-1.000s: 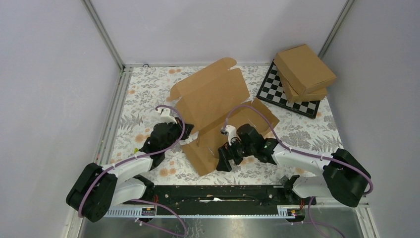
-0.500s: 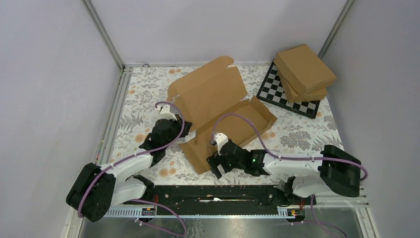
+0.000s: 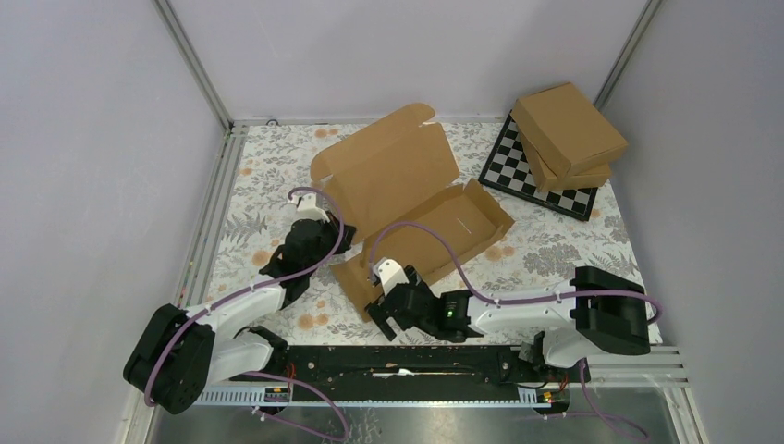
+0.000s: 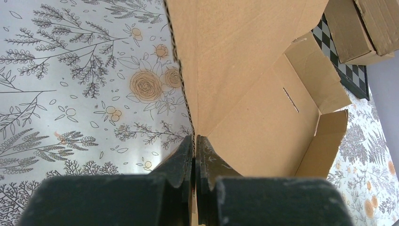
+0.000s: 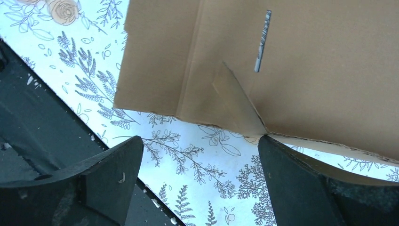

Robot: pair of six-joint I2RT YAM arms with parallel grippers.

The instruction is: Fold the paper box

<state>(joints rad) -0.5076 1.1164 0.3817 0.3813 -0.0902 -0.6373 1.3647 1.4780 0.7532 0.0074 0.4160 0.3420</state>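
I should grab the paper box's near flap by its outer edge with my right gripper next, to fold it upright and inward.
The paper box lies half formed in the middle of the floral mat, its tray open and its lid panel tilted up at the back. My left gripper is shut on the box's left cardboard edge; in the left wrist view the corrugated edge runs straight into the closed jaws. My right gripper sits low at the box's near-left corner, open wide. In the right wrist view the gripper has only mat between its fingers, and the right fingertip is under a flap corner of the box.
Two ready-made cardboard boxes are stacked on a checkerboard at the back right. A black rail runs along the near edge just behind my right gripper. Metal frame posts and grey walls close in the mat.
My right arm has swung left and toward the near edge, from over the tray to the box's near-left corner. The box has shifted slightly. The left gripper has kept its hold.
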